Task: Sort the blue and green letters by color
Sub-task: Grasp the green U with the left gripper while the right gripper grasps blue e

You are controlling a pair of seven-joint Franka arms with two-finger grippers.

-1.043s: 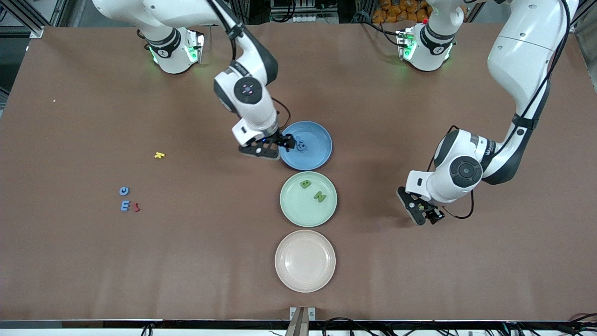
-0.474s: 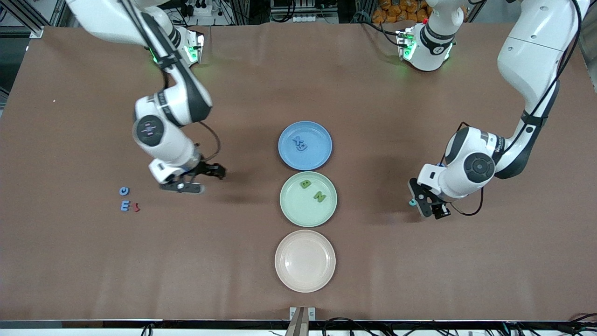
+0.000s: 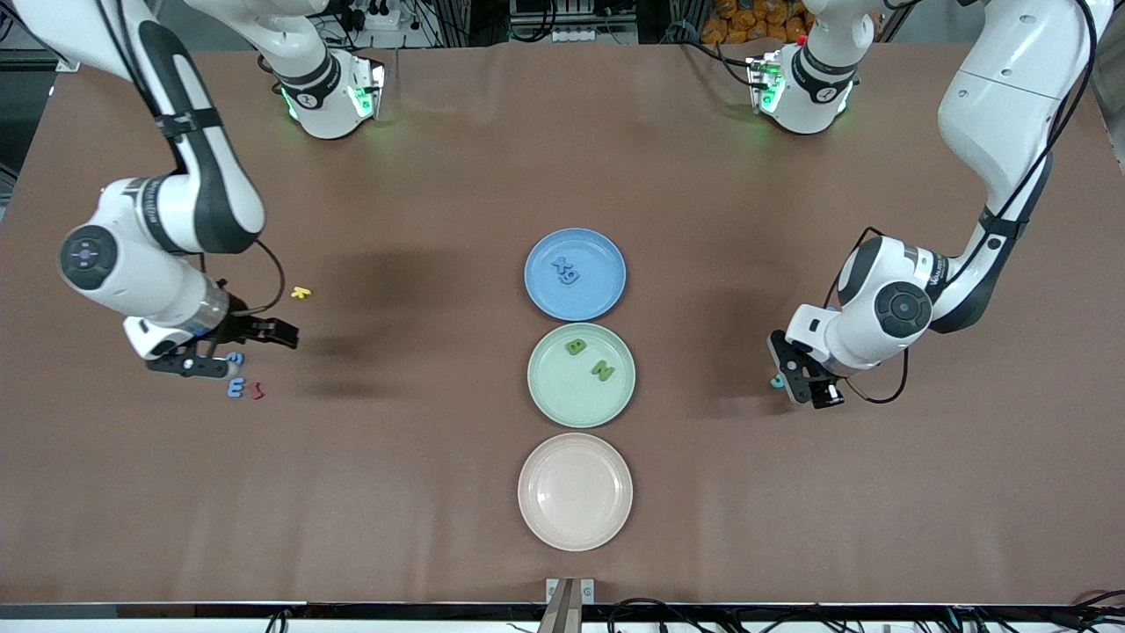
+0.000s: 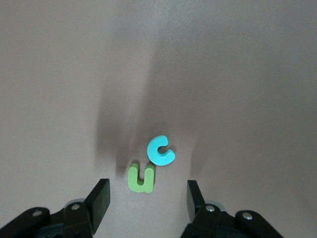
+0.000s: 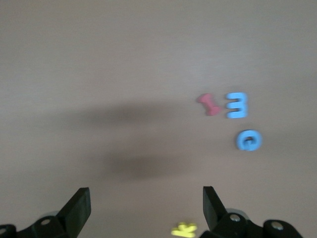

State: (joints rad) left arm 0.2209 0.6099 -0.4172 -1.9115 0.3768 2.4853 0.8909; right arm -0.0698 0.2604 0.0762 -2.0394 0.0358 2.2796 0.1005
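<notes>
The robot's right gripper will next sort the letter onto the blue plate (image 3: 606, 286), so it will grab the blue G by its rounded outer edges.
My right gripper (image 3: 230, 349) is open and empty over a blue G (image 3: 235, 359), with a blue E (image 3: 235, 388) just nearer the front camera. In the right wrist view my right gripper (image 5: 146, 206) is open, with the G (image 5: 247, 140) and E (image 5: 237, 105) ahead of it. My left gripper (image 3: 802, 383) is open and low over a cyan C (image 3: 777, 381). In the left wrist view my left gripper (image 4: 147, 198) is open, with a green U (image 4: 141, 178) just ahead of the fingertips and the C (image 4: 161, 150) touching it. The blue plate (image 3: 606, 286) holds two blue letters (image 3: 567, 269). The green plate (image 3: 554, 396) holds a green B (image 3: 576, 346) and N (image 3: 602, 371).
A dark red piece (image 3: 257, 389) lies against the blue E. A yellow letter (image 3: 301, 292) lies farther from the front camera than the G. An off-white plate (image 3: 575, 519) with nothing in it stands nearest the front camera, in line with the other two plates.
My right arm has swung from the blue plate to the letters at its end of the table, leaving a blue letter in the plate. My left gripper shifted slightly over the C and U.
</notes>
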